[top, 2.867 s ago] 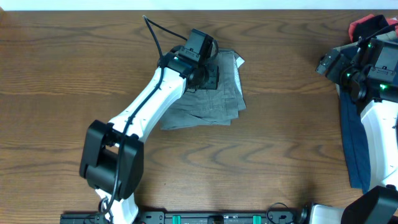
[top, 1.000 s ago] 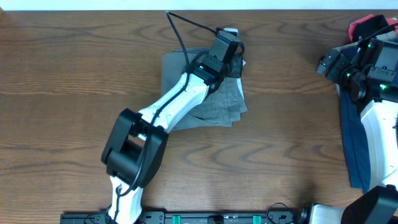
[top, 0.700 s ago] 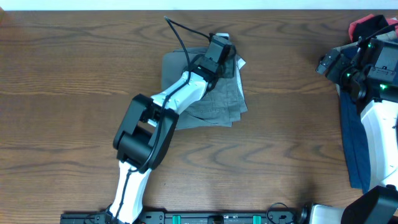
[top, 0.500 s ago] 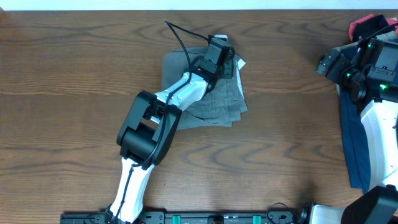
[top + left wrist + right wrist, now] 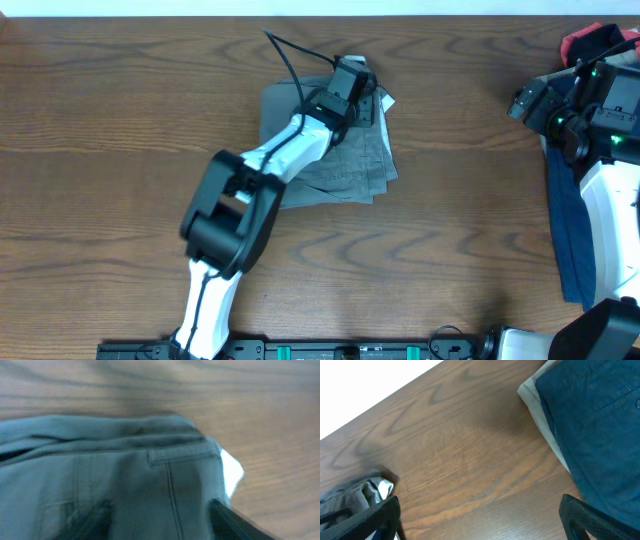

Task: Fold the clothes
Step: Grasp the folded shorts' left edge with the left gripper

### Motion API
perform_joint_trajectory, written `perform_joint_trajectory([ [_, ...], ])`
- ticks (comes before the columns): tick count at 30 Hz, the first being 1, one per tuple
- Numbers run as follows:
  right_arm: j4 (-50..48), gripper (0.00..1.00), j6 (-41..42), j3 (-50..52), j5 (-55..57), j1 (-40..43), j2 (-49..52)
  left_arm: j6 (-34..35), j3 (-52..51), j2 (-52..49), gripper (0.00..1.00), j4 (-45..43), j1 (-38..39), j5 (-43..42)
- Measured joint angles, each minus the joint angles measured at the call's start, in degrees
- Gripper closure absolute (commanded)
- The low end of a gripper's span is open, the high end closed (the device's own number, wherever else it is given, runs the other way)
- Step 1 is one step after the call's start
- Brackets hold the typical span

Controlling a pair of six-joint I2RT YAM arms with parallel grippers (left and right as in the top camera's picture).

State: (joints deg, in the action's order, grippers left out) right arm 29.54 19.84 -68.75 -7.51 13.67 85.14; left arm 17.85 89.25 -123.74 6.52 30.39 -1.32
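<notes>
My left gripper should next grab the shorts' side edge [image 5: 265, 120] opposite the white label to pull the still folded shorts aside.
The grey-green shorts [image 5: 340, 165] lie folded on the table at the upper middle. My left gripper [image 5: 362, 100] is low over their upper right corner. In the left wrist view the shorts [image 5: 125, 480] fill the lower left, with a seam and a white label [image 5: 231, 472] near their right edge. The left fingers [image 5: 160, 527] are opening above the fabric. My right gripper [image 5: 522, 100] is at the far right, open and empty above bare wood [image 5: 480, 520]. A navy garment [image 5: 568, 220] lies under the right arm.
A red and black garment [image 5: 590, 40] sits at the far right back corner. In the right wrist view a tan edge [image 5: 540, 415] shows under the navy garment [image 5: 595, 425]. The table's back edge runs just behind the shorts.
My left gripper moved from the shorts' upper middle to their upper right corner, uncovering the upper left part. In the last half second the left gripper rose slightly, its fingers opening. The right arm is still.
</notes>
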Motion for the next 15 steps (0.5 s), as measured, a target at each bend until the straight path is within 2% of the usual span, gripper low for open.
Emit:
perform_joint_trajectory([
  [1, 0.0, 0.01, 0.0, 0.0, 0.0, 0.0, 0.0, -0.3, 0.0, 2.2, 0.06, 1.7, -0.1, 0.0],
  [2, 0.0, 0.01, 0.0, 0.0, 0.0, 0.0, 0.0, -1.0, 0.0, 4.5, 0.02, 3.3, -0.3, 0.1],
  [9, 0.0, 0.01, 0.0, 0.0, 0.1, 0.0, 0.0, -2.1, 0.3, 17.4, 0.02, 18.3, -5.2, 0.0],
  [15, 0.0, 0.01, 0.0, 0.0, 0.0, 0.0, 0.0, -2.7, 0.3, 18.7, 0.02, 29.1, -15.4, -0.4],
])
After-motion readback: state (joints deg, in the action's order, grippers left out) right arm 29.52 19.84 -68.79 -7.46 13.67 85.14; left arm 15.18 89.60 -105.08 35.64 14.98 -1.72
